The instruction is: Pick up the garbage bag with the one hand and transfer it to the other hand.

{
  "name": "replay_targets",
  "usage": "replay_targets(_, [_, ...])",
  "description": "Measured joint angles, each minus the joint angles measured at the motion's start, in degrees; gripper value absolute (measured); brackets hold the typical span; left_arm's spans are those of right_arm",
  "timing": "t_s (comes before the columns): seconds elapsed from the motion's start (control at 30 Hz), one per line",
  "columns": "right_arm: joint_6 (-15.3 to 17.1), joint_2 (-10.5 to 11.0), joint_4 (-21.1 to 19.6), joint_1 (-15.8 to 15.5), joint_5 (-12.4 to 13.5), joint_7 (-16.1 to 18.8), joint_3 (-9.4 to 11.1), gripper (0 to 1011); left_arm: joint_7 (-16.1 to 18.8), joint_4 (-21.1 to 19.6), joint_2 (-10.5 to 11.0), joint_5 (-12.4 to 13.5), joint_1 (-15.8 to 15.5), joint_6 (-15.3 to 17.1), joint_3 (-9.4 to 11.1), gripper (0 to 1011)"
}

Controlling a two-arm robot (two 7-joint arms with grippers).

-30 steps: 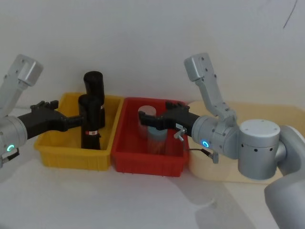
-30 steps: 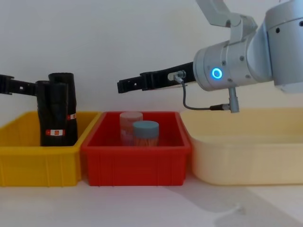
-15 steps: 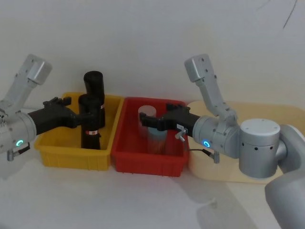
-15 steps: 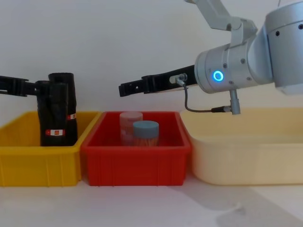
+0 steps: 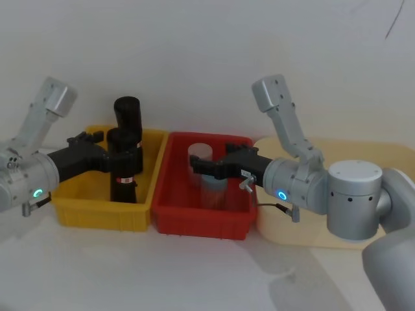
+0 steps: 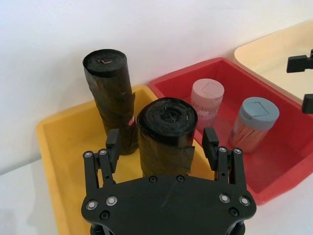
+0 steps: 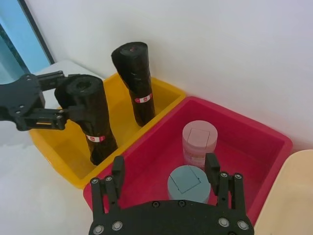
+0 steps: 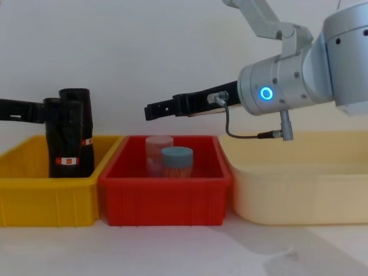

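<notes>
The yellow bin's sides surround the lower end of the near garbage bag roll, so my left gripper next needs to grab that roll by its upper part.
Two black garbage bag rolls stand upright in the yellow bin. The near roll has a small red label low on its side. The far roll stands behind it. My left gripper, on the green-lit arm, is open, with one finger on each side of the near roll's upper part and small gaps showing. My right gripper, on the blue-lit arm, hovers open and empty above the red bin.
In the red bin stand a pink-lidded jar and a blue-lidded jar, right below my right gripper. A cream tray sits right of the red bin. A white wall rises close behind the bins.
My left gripper has slid rightward above the yellow bin until its fingers flank the near roll. The right arm has barely shifted.
</notes>
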Motion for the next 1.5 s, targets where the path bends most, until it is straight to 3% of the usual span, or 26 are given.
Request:
replay_targets(0.5, [0.69, 0.19, 0.89, 0.71, 1.03, 0.39, -0.30, 1000, -0.23, 4.00, -1.23, 0.42, -1.95, -2.51, 1.51, 1000])
replay_targets(0.83, [0.49, -0.50, 3.69, 1.70, 1.27, 0.62, -1.22, 1000, -0.29, 4.84, -1.48, 0.51, -2.36, -3.04, 1.85, 775])
replay_targets(1.07, [-1.14, -1.86, 8.09, 3.10, 0.82, 0.55, -1.85, 1000, -0.33, 5.21, -1.60, 0.55, -2.54, -3.25, 1.98, 556])
replay_targets(1.5, [-3.63, -3.51, 14.45, 5.56, -0.24, 0.56, -2.04, 1000, -0.33, 5.48, -1.68, 0.58, -2.67, -3.44, 2.08, 508])
